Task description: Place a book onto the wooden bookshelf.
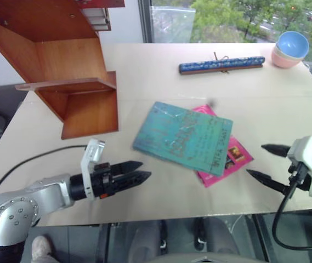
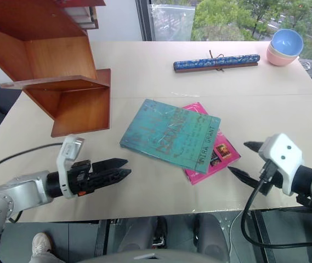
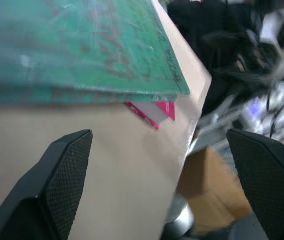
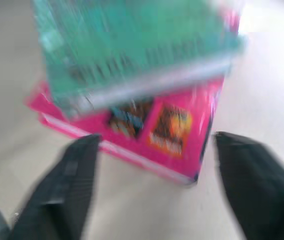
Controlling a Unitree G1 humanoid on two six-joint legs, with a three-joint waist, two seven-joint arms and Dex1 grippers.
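Note:
My left gripper grabs the teal-green book across its thin edge next, since the book's cover spreads far wider than my fingers.
The teal-green book (image 1: 183,137) lies flat in the middle of the table, resting partly on a smaller pink book (image 1: 235,156). The wooden bookshelf (image 1: 73,71) stands at the table's far left, its lower reddish-brown boards bare. My left gripper (image 1: 145,171) hovers low near the table's front edge, left of the book and pointing at it, open with nothing between its fingers (image 3: 62,175). My right gripper (image 1: 256,160) hangs at the front right, just right of the pink book's corner, also open and empty. The right wrist view looks at both books (image 4: 171,130) from close by.
A long blue patterned bar (image 1: 221,64) lies across the far side of the table. Stacked blue and pink bowls (image 1: 290,49) sit at the far right corner. The beige table (image 1: 145,82) is bare between shelf and book. A black cable (image 1: 29,161) trails from my left arm.

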